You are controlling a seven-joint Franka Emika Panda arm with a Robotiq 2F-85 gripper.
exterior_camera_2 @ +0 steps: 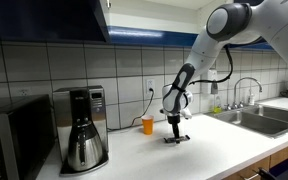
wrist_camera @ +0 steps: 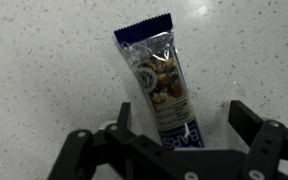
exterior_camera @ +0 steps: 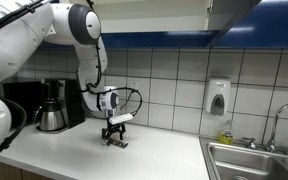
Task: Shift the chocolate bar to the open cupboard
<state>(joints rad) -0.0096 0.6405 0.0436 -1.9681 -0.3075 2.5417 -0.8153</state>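
Observation:
My gripper closes on the chocolate bar (wrist_camera: 159,75) next, since both fingers reach down near the white counter, on either side of the wrapper.
The nut bar (wrist_camera: 159,75) lies flat on the white speckled counter in the wrist view. It is a thin bar in a dark blue wrapper with a nut picture. My gripper (wrist_camera: 184,122) is open, one finger on each side of the bar's near end, not touching it. In both exterior views the gripper (exterior_camera: 115,137) (exterior_camera_2: 175,135) points straight down at the counter, and the bar is visible under it. The cupboard (exterior_camera: 234,12) hangs on the wall above, with pale frame and dark blue trim; its inside is not shown.
An orange cup (exterior_camera_2: 148,124) stands just behind the gripper by the tiled wall. A coffee maker (exterior_camera: 51,108) (exterior_camera_2: 82,140) and a black microwave (exterior_camera_2: 2,146) stand along the counter. A steel sink (exterior_camera: 254,162) with a tap and a wall soap dispenser (exterior_camera: 217,97) lie on the other side.

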